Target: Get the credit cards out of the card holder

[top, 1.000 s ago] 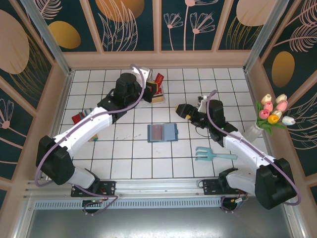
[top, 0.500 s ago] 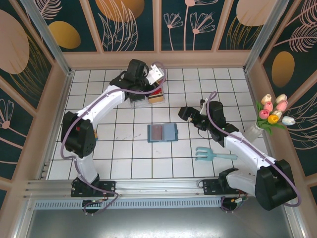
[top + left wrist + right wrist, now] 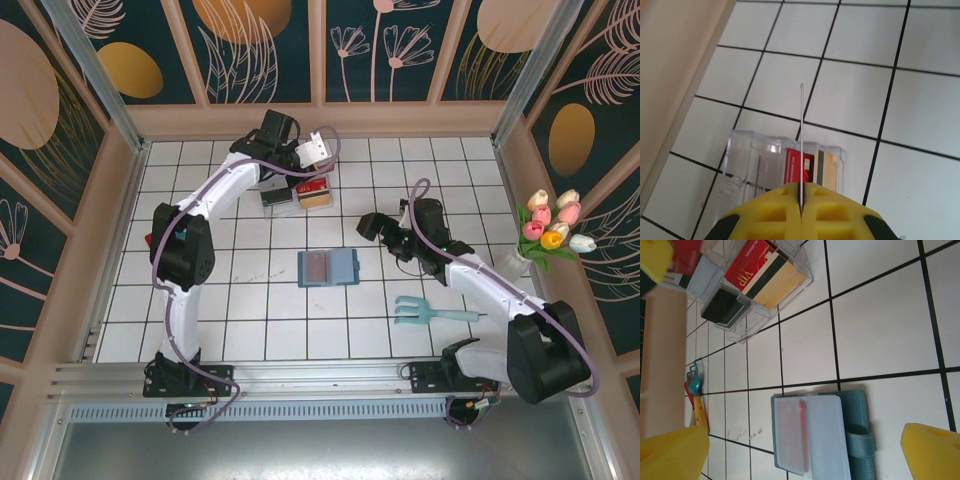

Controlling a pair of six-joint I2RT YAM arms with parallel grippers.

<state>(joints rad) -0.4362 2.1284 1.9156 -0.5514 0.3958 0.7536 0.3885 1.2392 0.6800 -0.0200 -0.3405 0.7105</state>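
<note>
The card hangs above the red card and would fall loose onto the tray [image 3: 747,160] if I opened now, so my left gripper needs to lower it before letting it go.
The teal card holder [image 3: 328,268] lies open mid-table, a reddish card [image 3: 792,435] showing in its clear left sleeve [image 3: 825,432]. My right gripper [image 3: 385,228] hovers open just right of it, its yellow fingers [image 3: 932,450] wide apart either side of the holder. My left gripper [image 3: 318,150] is at the back, shut on a thin red card [image 3: 801,140] seen edge-on, right above the clear tray [image 3: 747,160]. A red card [image 3: 799,167] and a gold one [image 3: 829,170] stand in that tray; a dark card [image 3: 725,305] also rests there.
A light teal fork toy [image 3: 435,312] lies at the front right. A vase of tulips [image 3: 550,235] stands by the right wall. A small red object [image 3: 155,240] sits at the left. Wooden walls ring the tiled table [image 3: 250,320].
The left arm has lowered its red card over the clear tray. The right gripper has barely moved.
</note>
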